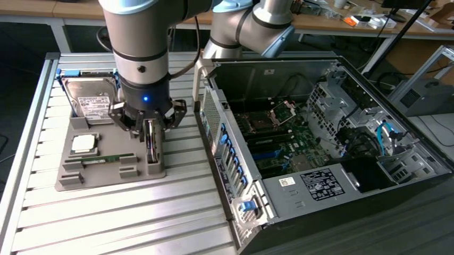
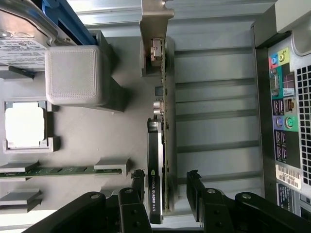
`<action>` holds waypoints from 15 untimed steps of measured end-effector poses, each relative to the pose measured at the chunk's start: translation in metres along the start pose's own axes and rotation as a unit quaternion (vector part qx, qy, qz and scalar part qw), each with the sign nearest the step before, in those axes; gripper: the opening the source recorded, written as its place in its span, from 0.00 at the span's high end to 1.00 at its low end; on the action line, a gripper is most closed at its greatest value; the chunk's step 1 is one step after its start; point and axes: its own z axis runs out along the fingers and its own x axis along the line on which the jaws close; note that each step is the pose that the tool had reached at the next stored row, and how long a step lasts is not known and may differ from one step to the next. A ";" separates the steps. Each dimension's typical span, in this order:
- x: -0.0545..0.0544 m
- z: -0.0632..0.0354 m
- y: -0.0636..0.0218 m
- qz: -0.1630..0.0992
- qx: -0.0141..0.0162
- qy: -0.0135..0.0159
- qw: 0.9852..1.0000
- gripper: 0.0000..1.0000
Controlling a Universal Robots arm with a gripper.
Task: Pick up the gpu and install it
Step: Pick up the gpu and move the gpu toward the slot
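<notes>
My gripper's fingers are still above the card's near end [image 2: 156, 201], with the tray showing beside them, so it should move about 5 cm toward the card's metal bracket and lower about 1 cm first, then close on the card.
The gpu [image 1: 152, 144] stands on its long edge in a slot of the grey holder tray [image 1: 99, 178] on the slatted table. In the wrist view the gpu [image 2: 158, 145] is a dark card with a black cooler, its silvery bracket at the far end. My gripper [image 1: 148, 126] hangs straight above it. The gripper [image 2: 165, 182] is open, one of its black fingers [image 2: 138, 180] on each side of the card's near end. A gap shows between the card and the other finger.
The same tray holds a silver hard drive [image 1: 89, 101], a square processor [image 1: 84, 142] and a green memory stick [image 1: 99, 159]. At the exterior view's right, an open computer case [image 1: 319, 149] lies with its motherboard exposed. Its rear port panel [image 2: 284, 121] is close to the tray.
</notes>
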 end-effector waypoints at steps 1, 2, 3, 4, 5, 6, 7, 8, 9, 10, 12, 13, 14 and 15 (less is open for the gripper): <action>0.000 0.0003 0.0000 0.000 0.000 0.000 1.000 0.52; 0.000 0.0007 0.0000 0.000 0.000 0.000 1.000 0.52; 0.000 0.0009 0.0000 0.000 0.000 0.000 1.000 0.52; 0.000 0.0016 0.0000 0.000 0.000 0.000 1.000 0.52; 0.000 0.0019 0.0001 0.000 0.000 0.000 1.000 0.52; 0.000 0.0023 0.0003 0.000 0.000 0.000 1.000 0.52; 0.000 0.0027 0.0006 0.000 0.000 0.000 1.000 0.52; 0.000 0.0033 0.0011 0.000 0.000 0.000 1.000 0.52; 0.000 0.0037 0.0017 0.000 0.000 0.000 1.000 0.52; 0.000 0.0042 0.0026 0.000 0.000 0.000 1.000 0.52; 0.000 0.0046 0.0045 0.000 0.000 0.000 1.000 0.52; 0.001 0.0045 0.0054 0.000 0.000 0.000 1.000 0.52; 0.001 0.0046 0.0065 0.000 0.000 0.000 1.000 0.52; 0.001 0.0048 0.0091 0.000 0.000 0.000 1.000 0.52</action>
